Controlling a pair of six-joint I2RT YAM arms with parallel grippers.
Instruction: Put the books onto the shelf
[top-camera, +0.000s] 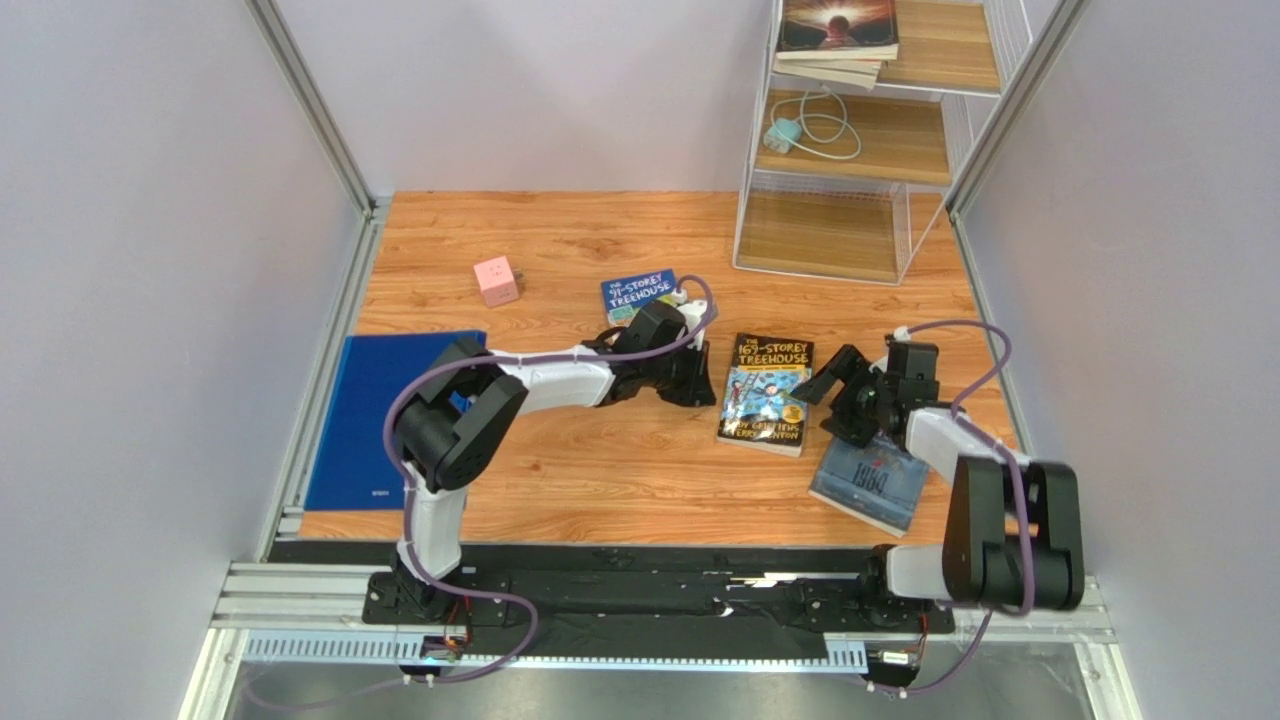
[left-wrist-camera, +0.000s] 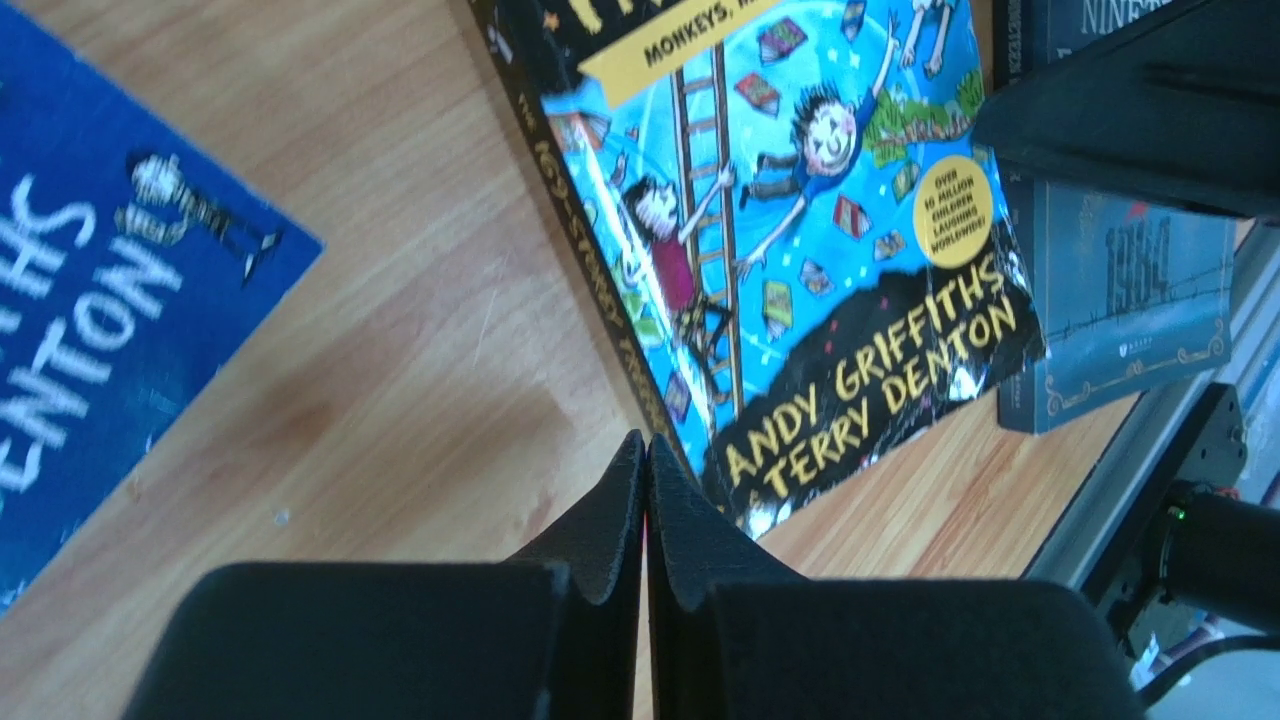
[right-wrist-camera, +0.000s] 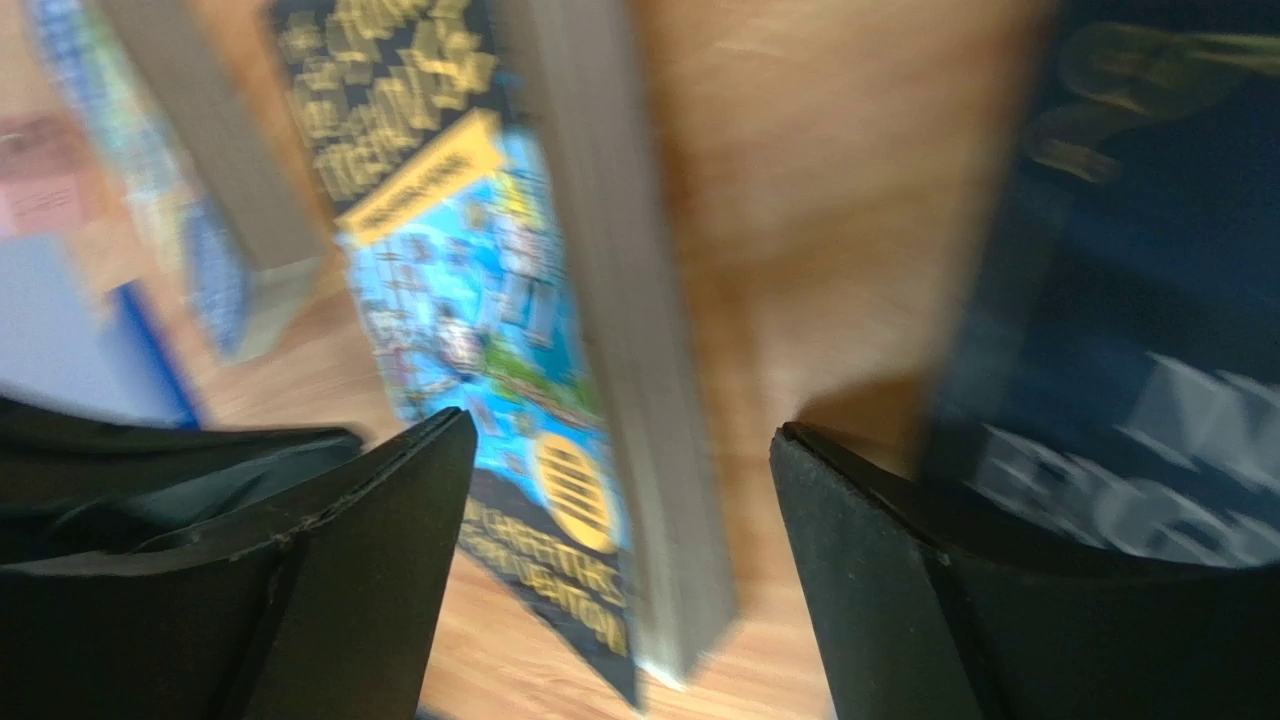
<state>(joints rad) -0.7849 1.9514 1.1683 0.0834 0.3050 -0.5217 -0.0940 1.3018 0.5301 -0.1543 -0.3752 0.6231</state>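
Note:
In the top view my right gripper's fingers barely reach past the 169-Storey Treehouse book's near edge, so they should move about 7 cm to the left and about 4 cm outward next, before the gripper closes on the book.
A colourful Treehouse book (top-camera: 766, 393) lies flat on the wooden table between my two grippers. My left gripper (left-wrist-camera: 646, 443) is shut with nothing in it, its tips just beside the book's (left-wrist-camera: 812, 225) spine edge. My right gripper (right-wrist-camera: 619, 428) stands open at the book's other side, and the grey page edge (right-wrist-camera: 631, 375) runs between its fingers without a grip. A grey-blue book (top-camera: 872, 480) lies under the right arm. A blue Treehouse book (top-camera: 639, 293) sits behind the left wrist. On the top tier of the white wire shelf (top-camera: 902, 143) at the back right rest a few more books (top-camera: 836, 33).
A plain blue folder (top-camera: 383, 420) lies at the table's left edge and a small pink cube (top-camera: 496, 279) sits behind it. A white cable with a plug (top-camera: 812, 128) lies on the shelf's middle board. Metal posts and grey walls enclose the table.

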